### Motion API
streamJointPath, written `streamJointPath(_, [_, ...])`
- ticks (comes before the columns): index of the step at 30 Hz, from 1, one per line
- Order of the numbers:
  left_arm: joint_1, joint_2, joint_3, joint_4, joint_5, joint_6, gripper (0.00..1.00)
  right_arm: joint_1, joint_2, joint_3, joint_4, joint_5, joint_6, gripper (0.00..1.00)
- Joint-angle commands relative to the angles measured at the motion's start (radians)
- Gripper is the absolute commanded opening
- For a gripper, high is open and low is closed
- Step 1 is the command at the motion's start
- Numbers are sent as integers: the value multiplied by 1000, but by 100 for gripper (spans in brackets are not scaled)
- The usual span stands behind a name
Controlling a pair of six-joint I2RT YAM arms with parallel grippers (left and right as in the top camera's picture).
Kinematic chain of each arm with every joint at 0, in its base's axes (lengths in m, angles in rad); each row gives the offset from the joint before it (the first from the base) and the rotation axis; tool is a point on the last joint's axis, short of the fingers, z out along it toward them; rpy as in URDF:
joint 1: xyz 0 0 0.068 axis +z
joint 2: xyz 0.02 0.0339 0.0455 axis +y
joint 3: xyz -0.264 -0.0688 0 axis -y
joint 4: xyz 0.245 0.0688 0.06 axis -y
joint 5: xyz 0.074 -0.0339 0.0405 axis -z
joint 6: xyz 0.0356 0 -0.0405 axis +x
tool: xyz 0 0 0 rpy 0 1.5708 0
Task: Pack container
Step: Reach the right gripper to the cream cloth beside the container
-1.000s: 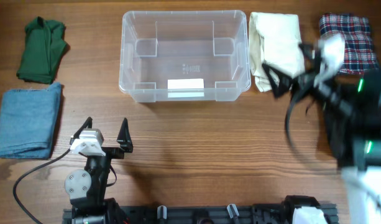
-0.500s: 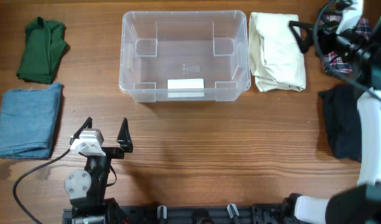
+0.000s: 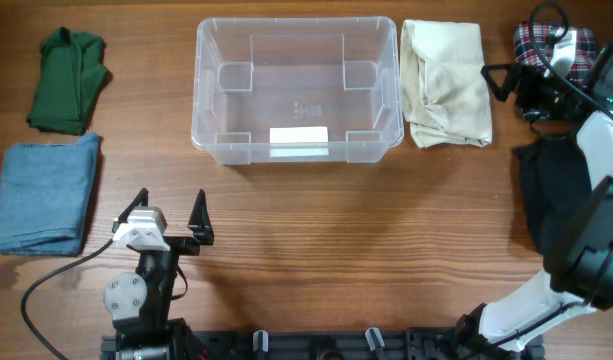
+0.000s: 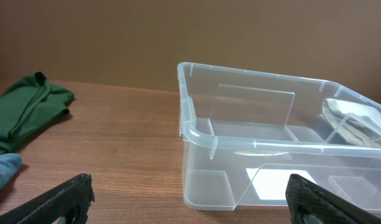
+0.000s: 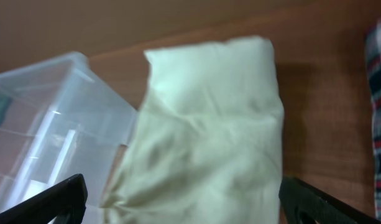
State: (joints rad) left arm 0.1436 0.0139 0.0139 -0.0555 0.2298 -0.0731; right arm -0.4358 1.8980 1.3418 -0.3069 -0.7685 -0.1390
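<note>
I should next use my right gripper to grab the cream folded garment by its side edge away from the container, so the garment's body stays free to pack in first.
The clear container stands empty at the back centre, a white label on its base. It also shows in the left wrist view and the right wrist view. My right gripper is open and empty, hovering beside the cream folded garment. In its wrist view the jaws straddle that garment. My left gripper is open and empty, in front of the container and apart from it.
A green garment and a blue one lie at the left. A plaid garment lies at the back right, partly under my right arm. A black garment lies at the right edge.
My right arm has come down at the back right, by the cream and plaid garments. The black garment is now uncovered. The left arm has not moved.
</note>
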Motion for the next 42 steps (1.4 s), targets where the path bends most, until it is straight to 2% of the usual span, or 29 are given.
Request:
streamJointPath(1, [5,-7,-8,0,-10,-13,100,-2,64,19,-6,85,-43,100])
streamJointPath(12, [5,-7,-8,0,-10,-13,100,-2,174,19,-14,193,-71,100])
streamJointPath(22, [5,-7,-8,0,-10,-13,100,7,243,18,15,147,-67,100])
streamJointPath(35, [5,-7,-8,0,-10,-13,100,151,275,18,100,116,-33,99])
streamJointPath(38, [5,-7,-8,0,-10,-13,100,179,275,18,128,129,-7,93])
streamJointPath(42, [5,-7,-8,0,-10,-13,100,182,275,18,142,132,21,75])
